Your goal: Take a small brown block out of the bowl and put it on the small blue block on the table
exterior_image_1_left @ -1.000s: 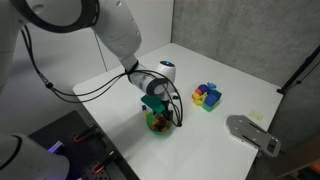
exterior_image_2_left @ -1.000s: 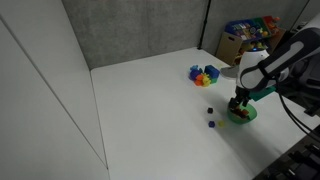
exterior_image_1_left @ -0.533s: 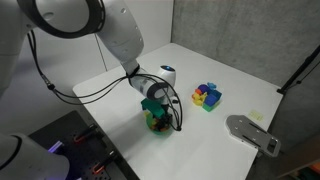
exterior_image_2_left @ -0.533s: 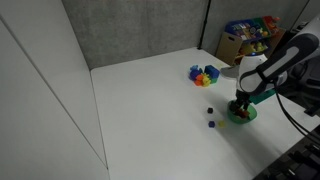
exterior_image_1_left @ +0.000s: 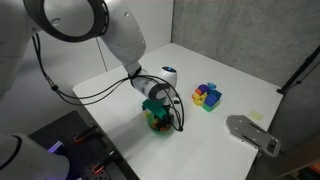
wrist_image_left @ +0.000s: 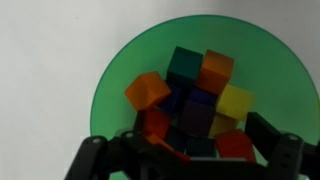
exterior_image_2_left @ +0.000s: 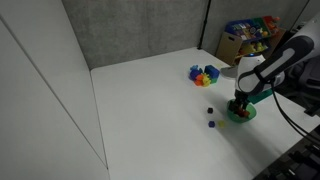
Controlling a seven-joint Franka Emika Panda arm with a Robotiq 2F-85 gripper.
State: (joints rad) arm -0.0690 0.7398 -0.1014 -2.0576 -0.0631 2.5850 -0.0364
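Note:
The dark block lies mid-bowl between my open fingers, down among the blocks, so now it is time to close my gripper. Closing now would catch it.
The small translucent green bowl fills the wrist view and holds several coloured blocks: orange, teal, yellow, red and dark ones. A dark block lies mid-bowl between my fingers; I cannot tell if it is brown. My gripper is open, with fingertips down among the blocks. In both exterior views the gripper stands straight over the bowl. Two small dark blocks, one of them blue, lie on the table beside the bowl; the blue one is the one nearer a yellow block.
A multicoloured cluster of blocks sits farther along the white table. A grey flat device lies near one table corner. A box of coloured items stands behind the table. The bowl is near the table's edge.
The gripper has sunk slightly lower into the bowl. Nothing else has moved.

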